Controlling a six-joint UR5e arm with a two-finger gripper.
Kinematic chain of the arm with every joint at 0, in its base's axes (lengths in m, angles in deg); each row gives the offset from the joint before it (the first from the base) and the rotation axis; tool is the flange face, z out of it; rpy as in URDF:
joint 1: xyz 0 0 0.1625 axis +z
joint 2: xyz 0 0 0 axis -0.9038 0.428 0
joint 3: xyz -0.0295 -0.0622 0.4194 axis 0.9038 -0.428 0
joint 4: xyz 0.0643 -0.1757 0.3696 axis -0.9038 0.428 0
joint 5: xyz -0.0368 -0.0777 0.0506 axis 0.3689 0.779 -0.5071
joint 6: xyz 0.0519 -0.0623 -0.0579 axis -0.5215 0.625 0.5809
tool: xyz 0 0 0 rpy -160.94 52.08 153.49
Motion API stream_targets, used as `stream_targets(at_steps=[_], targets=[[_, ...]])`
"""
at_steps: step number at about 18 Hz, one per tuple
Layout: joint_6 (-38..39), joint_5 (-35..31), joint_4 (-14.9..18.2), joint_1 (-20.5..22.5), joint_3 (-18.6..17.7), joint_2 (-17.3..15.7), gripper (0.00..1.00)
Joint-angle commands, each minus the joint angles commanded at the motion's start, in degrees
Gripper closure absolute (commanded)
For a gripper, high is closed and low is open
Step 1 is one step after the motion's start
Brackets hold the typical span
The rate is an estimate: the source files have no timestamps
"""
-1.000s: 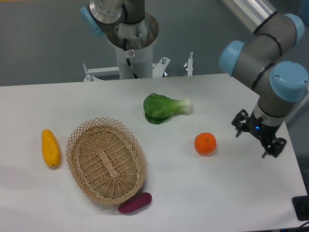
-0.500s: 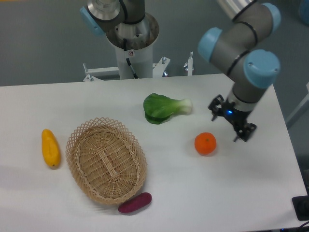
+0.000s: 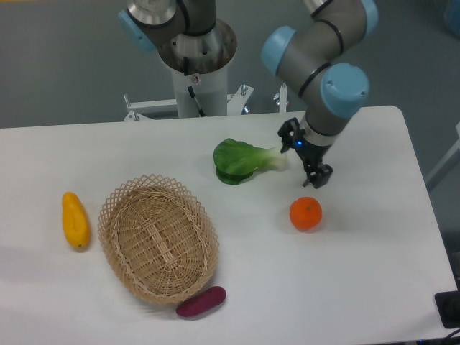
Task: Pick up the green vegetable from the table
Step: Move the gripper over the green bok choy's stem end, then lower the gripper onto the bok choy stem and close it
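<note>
I should next grab the vegetable by its pale stem [image 3: 271,159] to pick the green vegetable up from the table.
The green vegetable [image 3: 244,159] lies on the white table [image 3: 374,244] near its middle back, dark leaves to the left and pale stem pointing right. My gripper [image 3: 306,155] hangs just right of the stem's end, above the table. Its fingers are spread and hold nothing.
An orange [image 3: 305,213] sits just below the gripper. A wicker basket [image 3: 158,237] stands front left, with a yellow oblong fruit [image 3: 75,220] to its left and a purple vegetable [image 3: 201,302] at its front edge. The arm's base post [image 3: 195,68] rises behind the table.
The arm has swung left across the table, carrying the gripper from the right edge to just beside the vegetable's stem. No object has moved.
</note>
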Motion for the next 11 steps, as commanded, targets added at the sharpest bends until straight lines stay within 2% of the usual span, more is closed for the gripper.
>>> stream_targets(at_steps=[4,11], targets=[[0.0,-0.3,-0.5,0.1,-2.9,-0.9,0.00],[0.0,-2.5,-8.4,0.0,-9.3,-1.2,0.00]])
